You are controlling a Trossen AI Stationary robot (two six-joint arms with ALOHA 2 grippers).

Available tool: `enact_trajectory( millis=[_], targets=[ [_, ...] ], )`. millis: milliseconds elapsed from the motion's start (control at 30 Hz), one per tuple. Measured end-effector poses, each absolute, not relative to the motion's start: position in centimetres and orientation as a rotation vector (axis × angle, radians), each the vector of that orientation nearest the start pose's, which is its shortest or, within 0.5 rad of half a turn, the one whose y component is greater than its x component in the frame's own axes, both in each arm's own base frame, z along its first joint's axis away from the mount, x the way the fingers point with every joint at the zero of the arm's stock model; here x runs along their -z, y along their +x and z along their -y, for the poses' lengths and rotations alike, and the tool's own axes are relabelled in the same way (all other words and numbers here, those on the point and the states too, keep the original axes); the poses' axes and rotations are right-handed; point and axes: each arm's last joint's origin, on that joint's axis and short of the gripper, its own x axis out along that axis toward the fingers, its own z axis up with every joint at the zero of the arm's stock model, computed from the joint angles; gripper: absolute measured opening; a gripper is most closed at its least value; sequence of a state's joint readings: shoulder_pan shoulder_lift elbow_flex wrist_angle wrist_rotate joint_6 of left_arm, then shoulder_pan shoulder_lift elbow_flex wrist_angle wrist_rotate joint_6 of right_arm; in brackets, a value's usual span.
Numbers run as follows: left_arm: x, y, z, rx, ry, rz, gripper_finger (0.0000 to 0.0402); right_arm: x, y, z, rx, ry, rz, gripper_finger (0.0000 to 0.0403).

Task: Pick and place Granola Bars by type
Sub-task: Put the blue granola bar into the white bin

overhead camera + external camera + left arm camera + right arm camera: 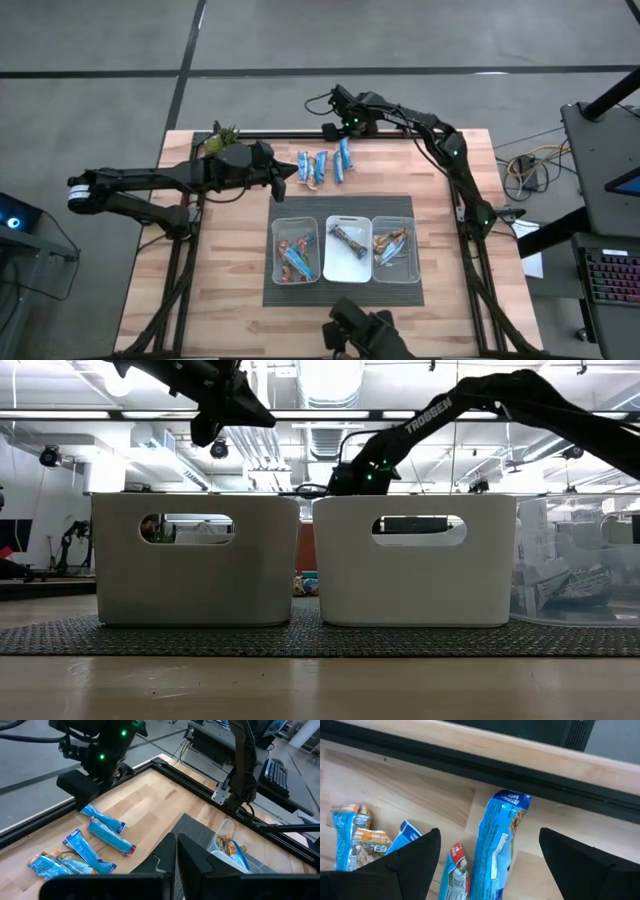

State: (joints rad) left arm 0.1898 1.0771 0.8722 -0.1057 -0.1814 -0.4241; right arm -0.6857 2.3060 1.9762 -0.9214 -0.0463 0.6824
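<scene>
The fingers of my right gripper are still above the long blue bar (346, 150) (494, 845), so it is too early to close. My right gripper moves lower next, then closes on the bar.
Several loose granola bars (322, 166) in blue wrappers lie flat on the wood near the table's far edge. My right gripper (335, 128) hangs over them, open. In the right wrist view its fingers (490, 857) stand either side of a long blue bar (499, 840) without touching it. My left gripper (288, 173) is shut and empty, raised just left of the loose bars (102, 831). Three bins sit on a dark mat: the left one holds red-and-blue bars (295, 258), the middle one a brown bar (347, 238), the right one orange-and-blue bars (392, 246).
A black frame rail (300, 137) runs along the far edge just behind the loose bars. A small green plant (222, 134) stands at the far left corner. The dark mat (340, 205) under the bins lies toward the near side. In the low view, the bins (195, 560) block the bars.
</scene>
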Motion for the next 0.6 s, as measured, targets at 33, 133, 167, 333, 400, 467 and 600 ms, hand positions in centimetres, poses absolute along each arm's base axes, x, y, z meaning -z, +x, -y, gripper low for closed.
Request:
enact_trajectory(
  millis=[33,133,167,333,400,467,600],
  targets=[
    [-31.5,23.3,-5.0,-0.429,-0.419,-0.229,0.0000,-18.3,37.2,30.2,0.956,1.039,-0.978,0.0325],
    [-31.5,23.3,-5.0,-0.430,-0.422,-0.229,0.0000,-17.8,37.2,30.3,0.960,1.048,-0.989,0.0325],
    [-31.5,23.3,-5.0,-0.430,-0.424,-0.229,0.0000,-17.8,37.2,30.3,0.961,1.050,-0.991,0.0325],
    [-31.5,23.3,-5.0,-0.432,-0.437,-0.226,0.0000,-17.6,37.1,30.4,0.967,1.053,-0.994,0.0325],
    [-31.5,23.3,-5.0,-0.432,-0.438,-0.226,0.0000,-17.6,37.1,30.4,0.970,1.056,-0.993,0.0325],
    [-31.5,23.3,-5.0,-0.432,-0.438,-0.226,0.0000,-17.5,37.1,30.4,0.976,1.055,-0.995,0.0325],
    [-31.5,23.3,-5.0,-0.432,-0.438,-0.227,0.0000,-16.6,37.1,30.4,0.985,1.060,-1.023,0.0325]
  ],
)
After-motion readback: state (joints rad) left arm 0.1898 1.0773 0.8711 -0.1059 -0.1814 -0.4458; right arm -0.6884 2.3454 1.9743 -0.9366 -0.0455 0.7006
